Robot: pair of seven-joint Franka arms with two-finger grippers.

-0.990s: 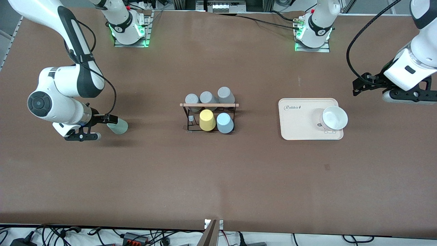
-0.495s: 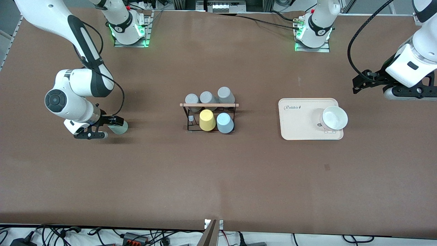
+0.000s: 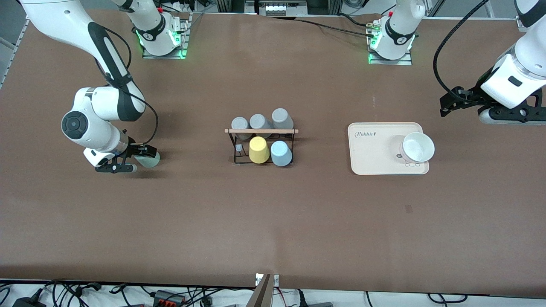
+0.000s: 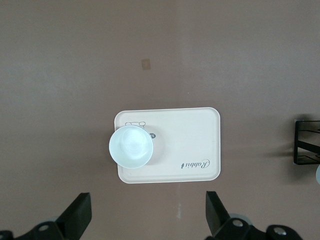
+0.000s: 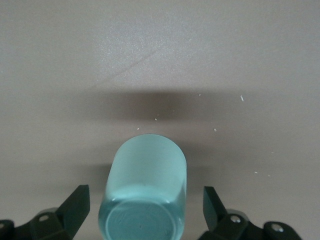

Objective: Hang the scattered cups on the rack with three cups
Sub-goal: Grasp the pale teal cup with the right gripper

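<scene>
My right gripper closes on the pale mint green cup (image 3: 151, 160) (image 5: 145, 185) now, since its fingers are low on either side of the cup.
A pale mint green cup (image 3: 151, 160) stands upside down on the table toward the right arm's end. My right gripper (image 3: 140, 159) is low around it, open, one finger on each side and neither touching. In the right wrist view the cup (image 5: 145, 185) shows its base toward the camera between the fingers (image 5: 76, 206) of the right gripper (image 5: 145, 212). The black wire rack (image 3: 261, 146) with a wooden rod stands mid-table and carries a light blue cup (image 3: 281, 153). My left gripper (image 3: 451, 109) hangs open and empty over the table by the tray, as the left wrist view (image 4: 147, 220) confirms.
The rack also holds a yellow cup (image 3: 259, 150) and three grey cups (image 3: 259, 122). A cream tray (image 3: 371, 153) with a pale round bowl (image 3: 418, 146) lies toward the left arm's end; the left wrist view shows the tray (image 4: 192, 135) and bowl (image 4: 131, 146).
My right gripper has come down toward the table, so its open fingers now flank the mint cup. The left gripper has drifted slightly toward its base.
</scene>
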